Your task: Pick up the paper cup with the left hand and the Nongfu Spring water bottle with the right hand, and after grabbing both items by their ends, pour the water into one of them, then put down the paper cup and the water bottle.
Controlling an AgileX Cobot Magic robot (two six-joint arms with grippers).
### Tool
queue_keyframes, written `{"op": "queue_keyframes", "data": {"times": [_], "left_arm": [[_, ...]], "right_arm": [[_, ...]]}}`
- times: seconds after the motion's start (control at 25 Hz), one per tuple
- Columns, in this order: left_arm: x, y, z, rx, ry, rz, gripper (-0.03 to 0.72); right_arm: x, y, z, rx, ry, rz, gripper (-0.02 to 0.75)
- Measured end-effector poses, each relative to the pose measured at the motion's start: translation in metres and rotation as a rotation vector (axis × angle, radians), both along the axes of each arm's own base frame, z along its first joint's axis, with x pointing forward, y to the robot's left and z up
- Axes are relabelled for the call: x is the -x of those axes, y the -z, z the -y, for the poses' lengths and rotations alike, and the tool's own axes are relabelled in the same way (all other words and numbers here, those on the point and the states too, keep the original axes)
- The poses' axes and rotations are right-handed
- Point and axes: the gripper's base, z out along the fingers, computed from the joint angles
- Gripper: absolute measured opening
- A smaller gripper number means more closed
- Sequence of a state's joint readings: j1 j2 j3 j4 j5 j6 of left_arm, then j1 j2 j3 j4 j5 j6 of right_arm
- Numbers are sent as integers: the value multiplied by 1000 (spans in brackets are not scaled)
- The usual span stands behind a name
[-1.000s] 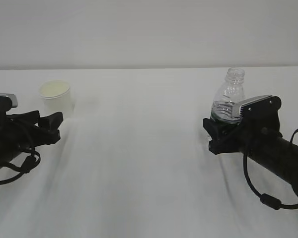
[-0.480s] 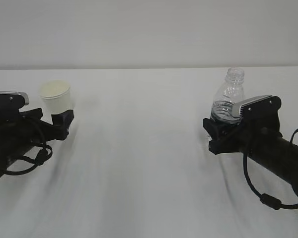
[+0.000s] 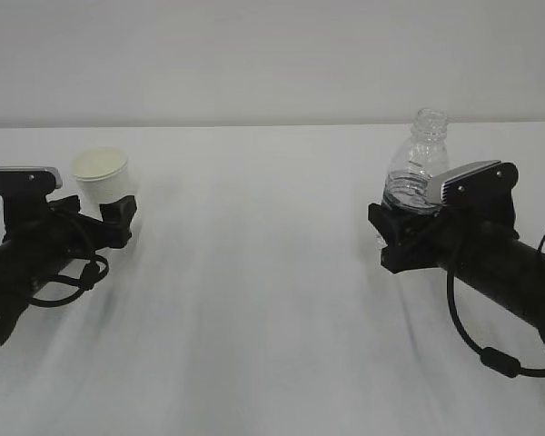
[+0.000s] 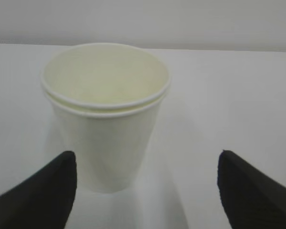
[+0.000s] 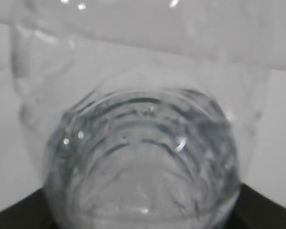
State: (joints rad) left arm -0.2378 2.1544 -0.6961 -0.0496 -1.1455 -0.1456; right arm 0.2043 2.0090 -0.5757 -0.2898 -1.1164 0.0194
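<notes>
My left gripper should grab the paper cup by its lower part (image 3: 109, 193) next. The paper cup's open rim (image 3: 100, 156) then stays free to take in the water.
The white paper cup (image 3: 101, 175) stands upright on the table at the far left. My left gripper (image 3: 98, 214) is open at its base, one finger (image 3: 121, 209) showing to the cup's right. In the left wrist view the cup (image 4: 105, 109) stands between the wide-apart fingertips of the left gripper (image 4: 145, 191), close to the left finger (image 4: 47, 191) and touching neither. My right gripper (image 3: 401, 229) is shut on the lower part of the Nongfu Spring water bottle (image 3: 420, 163), which leans slightly with its capless neck up. The bottle (image 5: 143, 143) fills the right wrist view, water (image 5: 143, 186) low inside it.
The white table (image 3: 263, 291) runs back to a pale wall. A black cable loop (image 3: 490, 359) hangs from the right arm at the lower right. Nothing else stands on the table between the two arms.
My left gripper opened wider and moved forward until its fingers reached either side of the cup's base. The right gripper rose slightly with the bottle, which now leans a little.
</notes>
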Motion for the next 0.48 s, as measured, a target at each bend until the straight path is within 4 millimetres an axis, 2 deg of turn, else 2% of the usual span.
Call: {"op": "queue_keyframes", "data": {"times": [0.24,0.48], "left_arm": [[-4,4,-3,3,-50,-4,690],[-21,18,1,1,-51,6,691]], "right_arm": [[3,-10,-3,5,-47,32,430],[10,-6,-2,11,-50,5,430]]}}
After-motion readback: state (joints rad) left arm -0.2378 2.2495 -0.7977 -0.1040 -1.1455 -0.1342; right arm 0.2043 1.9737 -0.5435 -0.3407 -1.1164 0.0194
